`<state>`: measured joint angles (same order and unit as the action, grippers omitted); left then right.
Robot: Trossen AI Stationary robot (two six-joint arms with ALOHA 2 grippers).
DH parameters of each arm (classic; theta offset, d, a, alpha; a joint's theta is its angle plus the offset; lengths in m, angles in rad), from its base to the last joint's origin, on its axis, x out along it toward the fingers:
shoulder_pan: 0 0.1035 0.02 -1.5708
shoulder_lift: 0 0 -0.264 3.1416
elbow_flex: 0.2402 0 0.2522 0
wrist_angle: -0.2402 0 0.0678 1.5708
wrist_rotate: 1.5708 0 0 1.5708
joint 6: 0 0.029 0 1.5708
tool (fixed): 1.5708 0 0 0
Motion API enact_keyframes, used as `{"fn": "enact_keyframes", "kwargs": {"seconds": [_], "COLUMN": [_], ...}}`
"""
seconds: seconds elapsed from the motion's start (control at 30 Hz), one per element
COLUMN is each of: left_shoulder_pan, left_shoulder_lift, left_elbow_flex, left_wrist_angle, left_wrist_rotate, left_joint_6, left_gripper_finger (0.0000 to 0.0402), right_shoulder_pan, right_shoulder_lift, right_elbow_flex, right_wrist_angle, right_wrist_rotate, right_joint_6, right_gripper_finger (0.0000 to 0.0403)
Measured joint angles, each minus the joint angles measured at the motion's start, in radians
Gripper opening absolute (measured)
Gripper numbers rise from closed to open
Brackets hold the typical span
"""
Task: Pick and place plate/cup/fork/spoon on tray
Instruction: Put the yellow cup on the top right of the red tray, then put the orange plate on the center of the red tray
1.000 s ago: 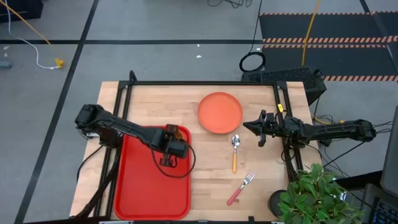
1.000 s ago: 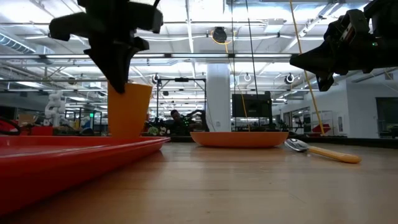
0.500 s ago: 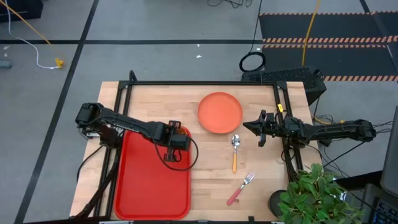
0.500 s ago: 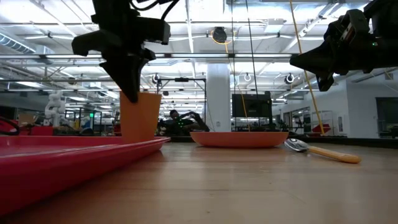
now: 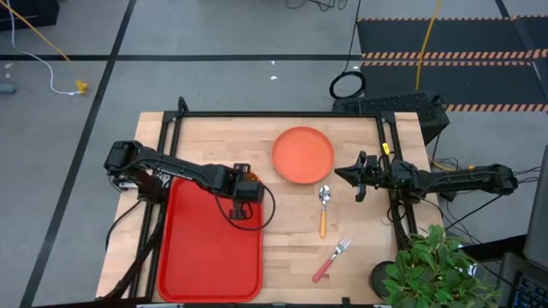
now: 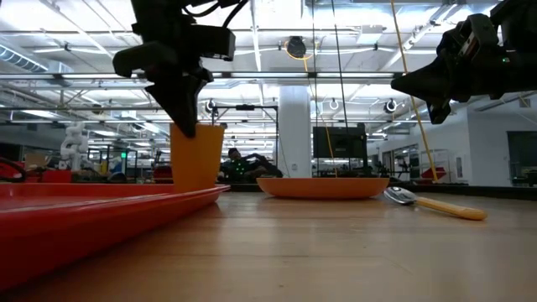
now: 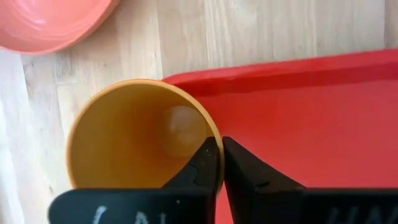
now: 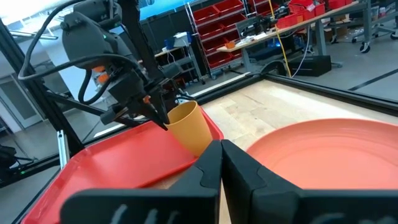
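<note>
The yellow-orange cup (image 5: 251,176) has its opening up and its base inside the red tray's corner, so it is time for my left gripper to release the cup.
My left gripper (image 5: 247,185) is shut on the yellow-orange cup (image 5: 251,176) at the far right corner of the red tray (image 5: 205,257). The cup also shows in the low view (image 6: 197,157) and, leaning a little, in the right wrist view (image 8: 188,127). The salmon-orange plate (image 5: 302,155), the orange-handled spoon (image 5: 324,210) and the pinkish-red-handled fork (image 5: 332,259) lie on the wooden table to the tray's right. My right gripper (image 5: 344,175) is shut and empty, held above the table to the right of the plate. My left gripper pinches the cup's rim (image 7: 213,138), on the side over the tray, with one finger (image 7: 202,168) inside the cup and the other (image 7: 249,177) outside. The fingers come from above, pointing down. The cup is mouth up; the tray's rim hides its base (image 6: 197,186).
A black frame runs around the table's far and side edges (image 5: 274,115). A potted plant (image 5: 432,269) stands at the near right corner. Bare wood lies between the tray and the cutlery.
My left gripper has carried the cup over the tray toward the table's far edge and a little to the right, into the tray's far right corner. The cup has stayed mouth up in the hold.
</note>
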<state>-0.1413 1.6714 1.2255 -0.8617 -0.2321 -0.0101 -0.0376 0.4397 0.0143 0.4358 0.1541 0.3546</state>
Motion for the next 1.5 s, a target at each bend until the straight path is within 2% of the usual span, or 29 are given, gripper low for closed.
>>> {"fn": "enact_keyframes", "kwargs": {"seconds": [0.43, 0.67, 0.9, 1.13, 1.4, 1.5], "left_shoulder_pan": [0.0, -0.001, -0.001, 0.002, 0.002, 0.002], "left_shoulder_lift": [-0.01, -0.053, -0.116, -0.157, -0.155, -0.152], "left_elbow_flex": [0.007, 0.074, 0.111, 0.113, 0.113, 0.111], "left_wrist_angle": [-0.007, -0.046, -0.004, 0.194, 0.253, 0.251], "left_wrist_rotate": [0.0, -0.009, -0.075, -0.111, -0.111, -0.11], "left_joint_6": [-0.023, -0.007, 0.076, 0.205, 0.208, 0.189], "left_gripper_finger": [0.009, 0.0108, 0.0108, 0.0108, 0.0108, 0.0108], "right_shoulder_pan": [0.0, 0.0, 0.0, 0.0, -0.008, -0.007], "right_shoulder_lift": [0.001, 0.086, 0.32, 0.588, 0.852, 0.928], "right_elbow_flex": [0.0, 0.022, 0.117, 0.268, 0.401, 0.428], "right_wrist_angle": [0.001, 0.001, 0.012, 0.01, 0.002, -0.003], "right_wrist_rotate": [0.008, 0.061, 0.07, 0.052, -0.053, -0.054], "right_joint_6": [0.019, 0.027, -0.001, -0.137, -0.264, -0.293], "right_gripper_finger": [0.0, 0.0, 0.0, 0.0007, 0.0057, 0.0077]}}
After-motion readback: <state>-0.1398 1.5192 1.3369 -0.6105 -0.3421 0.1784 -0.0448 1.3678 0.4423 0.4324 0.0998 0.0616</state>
